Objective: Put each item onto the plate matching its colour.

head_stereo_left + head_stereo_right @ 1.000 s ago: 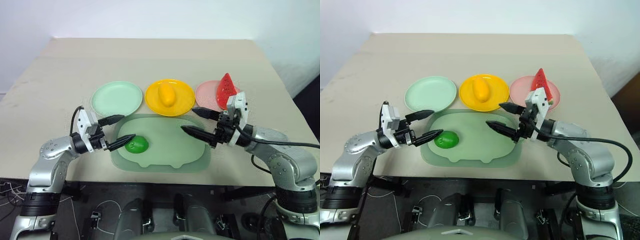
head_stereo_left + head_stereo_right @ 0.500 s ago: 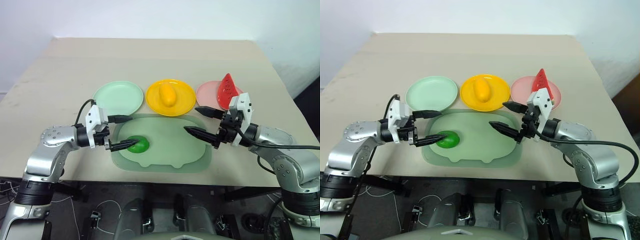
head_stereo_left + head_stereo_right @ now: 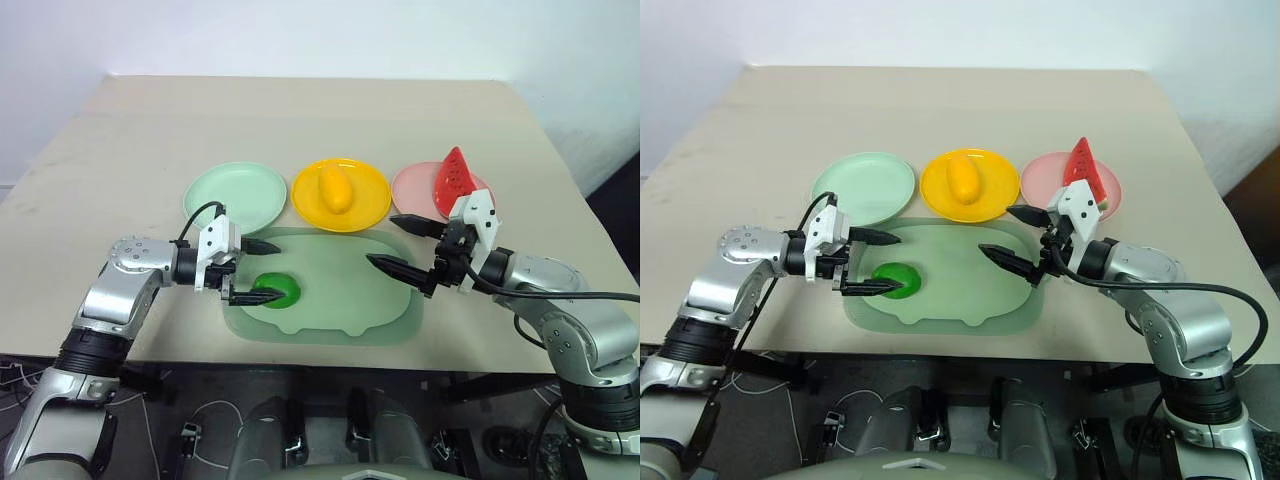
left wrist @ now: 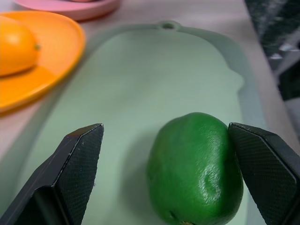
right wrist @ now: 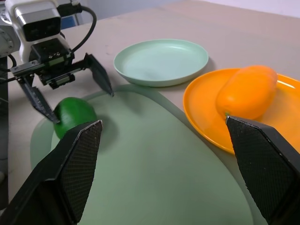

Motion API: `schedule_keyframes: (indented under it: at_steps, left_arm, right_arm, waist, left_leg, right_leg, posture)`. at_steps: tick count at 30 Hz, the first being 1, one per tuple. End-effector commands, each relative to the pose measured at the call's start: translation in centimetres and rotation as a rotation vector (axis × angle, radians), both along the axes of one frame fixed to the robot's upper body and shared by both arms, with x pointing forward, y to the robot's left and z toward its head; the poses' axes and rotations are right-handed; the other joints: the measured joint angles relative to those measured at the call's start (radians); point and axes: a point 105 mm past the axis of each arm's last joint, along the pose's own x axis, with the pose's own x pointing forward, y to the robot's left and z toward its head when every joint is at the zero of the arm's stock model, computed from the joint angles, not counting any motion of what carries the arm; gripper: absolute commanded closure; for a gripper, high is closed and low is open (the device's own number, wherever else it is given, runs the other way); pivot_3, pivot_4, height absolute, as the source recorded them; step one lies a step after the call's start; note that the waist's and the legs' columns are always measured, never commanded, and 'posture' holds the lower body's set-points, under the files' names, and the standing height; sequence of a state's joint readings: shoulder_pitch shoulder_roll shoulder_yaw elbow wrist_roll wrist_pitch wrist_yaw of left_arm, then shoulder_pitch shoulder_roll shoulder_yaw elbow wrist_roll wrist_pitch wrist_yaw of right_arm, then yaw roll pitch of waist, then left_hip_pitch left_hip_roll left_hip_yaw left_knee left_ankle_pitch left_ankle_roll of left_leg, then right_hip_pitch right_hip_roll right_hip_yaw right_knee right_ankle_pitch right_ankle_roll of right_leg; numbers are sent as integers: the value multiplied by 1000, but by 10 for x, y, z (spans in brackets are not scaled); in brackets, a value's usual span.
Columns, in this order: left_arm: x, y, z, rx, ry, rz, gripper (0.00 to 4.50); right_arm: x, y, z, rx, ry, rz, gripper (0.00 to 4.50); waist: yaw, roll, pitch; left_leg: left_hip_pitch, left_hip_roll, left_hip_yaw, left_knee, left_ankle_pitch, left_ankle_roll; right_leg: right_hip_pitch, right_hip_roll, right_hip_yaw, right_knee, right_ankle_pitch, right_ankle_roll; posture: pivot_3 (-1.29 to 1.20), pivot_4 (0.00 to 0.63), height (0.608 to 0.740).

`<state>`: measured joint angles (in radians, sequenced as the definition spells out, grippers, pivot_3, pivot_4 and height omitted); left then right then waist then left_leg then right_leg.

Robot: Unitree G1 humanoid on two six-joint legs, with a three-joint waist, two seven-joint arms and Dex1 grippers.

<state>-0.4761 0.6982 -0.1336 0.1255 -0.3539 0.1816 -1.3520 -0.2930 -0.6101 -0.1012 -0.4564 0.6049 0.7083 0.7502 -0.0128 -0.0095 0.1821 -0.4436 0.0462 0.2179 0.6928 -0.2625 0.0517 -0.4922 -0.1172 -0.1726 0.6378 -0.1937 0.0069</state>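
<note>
I should close my left gripper on the green fruit (image 3: 277,287). Its fingers are on either side of the fruit, low over the sage green mat (image 3: 345,300), so they would hold the fruit if I closed now.
A glossy green fruit (image 3: 277,287) lies on the left part of the sage green mat (image 3: 345,300). My left gripper (image 3: 281,269) is open and points across the mat, one finger on each side of the fruit. In the left wrist view the fruit (image 4: 197,168) sits close against one finger (image 4: 262,164). The yellow mango (image 3: 333,190) rests on the yellow plate (image 3: 372,200). The red watermelon wedge (image 3: 453,180) stands on the pink plate (image 3: 410,185). The mint green plate (image 3: 235,196) holds nothing. My right gripper (image 3: 381,239) hovers open and empty over the mat's right side.
The three plates stand in a row just behind the mat on a beige table (image 3: 300,110). The table's front edge (image 3: 180,352) runs close below the mat. Its right edge (image 3: 590,215) lies beyond the pink plate.
My left gripper has swung to the right over the mat's left edge and turned, so its open fingers now flank the green fruit. The right gripper has stayed in place.
</note>
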Motion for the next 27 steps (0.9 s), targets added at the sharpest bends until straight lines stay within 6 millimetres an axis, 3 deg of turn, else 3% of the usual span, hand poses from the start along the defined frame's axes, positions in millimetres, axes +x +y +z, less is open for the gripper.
schedule_keyframes:
  at_steps: [1,2,5,9,16,22,27]
  left_arm:
    - [2,0,-2,19,-9,-11,0]
    - [1,-1,-3,25,-5,-23,0]
    - [-1,0,-6,47,2,-36,621]
    - [-3,0,-6,31,30,-52,1747]
    - [-7,3,-5,18,58,-65,1769]
    - [28,19,40,-220,-47,220,1769]
    - [47,35,62,-363,-119,453,1769]
  right_arm:
    - [-2,1,9,-13,-54,-1,20]
    - [-2,0,9,-18,-54,-6,20]
    - [-1,-1,9,-22,-57,-13,0]
    - [2,-2,9,-31,-65,-28,0]
    - [2,-1,7,-41,-66,-28,0]
    - [3,-1,8,-37,-70,-26,0]
    - [5,1,8,-29,-73,-22,0]
  waist:
    - [0,0,0]
    - [0,0,0]
    - [1,0,0]
    - [1,0,0]
    - [0,0,0]
    - [1,0,0]
    - [0,0,0]
  left_leg:
    - [0,0,0,0,0,0]
    - [0,0,0,0,0,0]
    - [0,0,0,1,0,0]
    - [-1,0,0,1,0,0]
    - [-1,0,-1,2,0,1]
    - [-1,0,-2,4,-1,1]
    - [-1,0,-2,5,-1,3]
  right_leg:
    - [0,0,0,0,0,0]
    - [0,0,0,0,0,0]
    - [0,0,0,0,0,0]
    - [0,0,0,0,0,0]
    - [0,0,0,0,0,0]
    - [1,0,-1,2,0,0]
    - [2,0,-1,3,0,4]
  posture:
    - [0,150,696]
    - [0,150,696]
    - [0,150,696]
    - [0,150,696]
    - [0,150,696]
    - [0,150,696]
    - [0,150,696]
